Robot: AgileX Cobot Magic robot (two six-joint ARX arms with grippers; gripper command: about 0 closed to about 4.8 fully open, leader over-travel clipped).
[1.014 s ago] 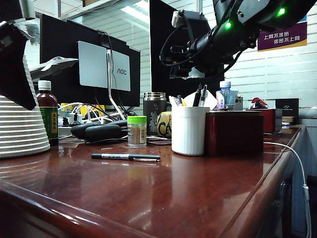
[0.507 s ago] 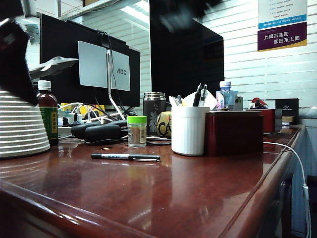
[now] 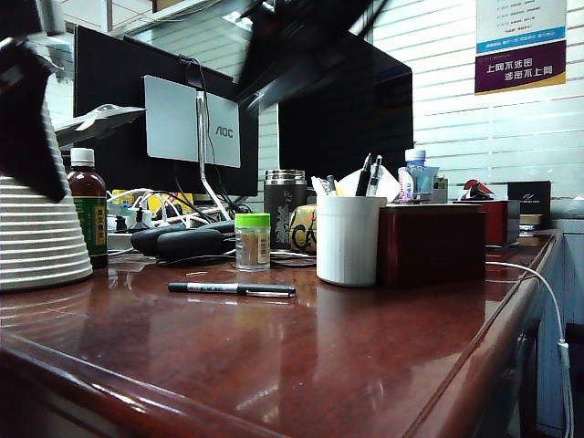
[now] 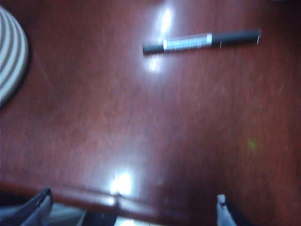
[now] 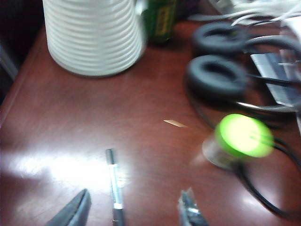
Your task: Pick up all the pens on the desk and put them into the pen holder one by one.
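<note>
The right gripper grips the pen by its label-banded body [image 3: 212,287] next, so the black pen's end with the cap stays free to enter the pen holder [image 3: 347,242].
A black pen [image 3: 233,289] with a white label band lies on the glossy reddish desk [image 3: 301,365], left of the white ribbed pen holder [image 3: 347,242], which has several pens standing in it. In the exterior view my right arm [image 3: 297,46] is a dark blur in front of the upper part of the monitors. In the right wrist view my right gripper [image 5: 133,212] is open above the desk, and the black pen [image 5: 114,183] lies below, between its fingers. My left gripper [image 4: 131,212] hangs open and empty over the desk's rounded front edge. The black pen [image 4: 202,41] lies well ahead of it.
A big white ribbed base [image 3: 36,237] stands far left, with a brown bottle [image 3: 88,205] beside it. A green-lidded jar [image 3: 253,242], black headphones [image 5: 216,75], cables, a steel-rimmed tumbler [image 3: 284,205] and a dark-red box [image 3: 431,245] stand around the holder. A white cable [image 3: 547,301] hangs over the right edge.
My right arm has swung away from above the pen holder, up and to the left, and is now a blur over the monitors. The black pen and the left gripper have stayed put.
</note>
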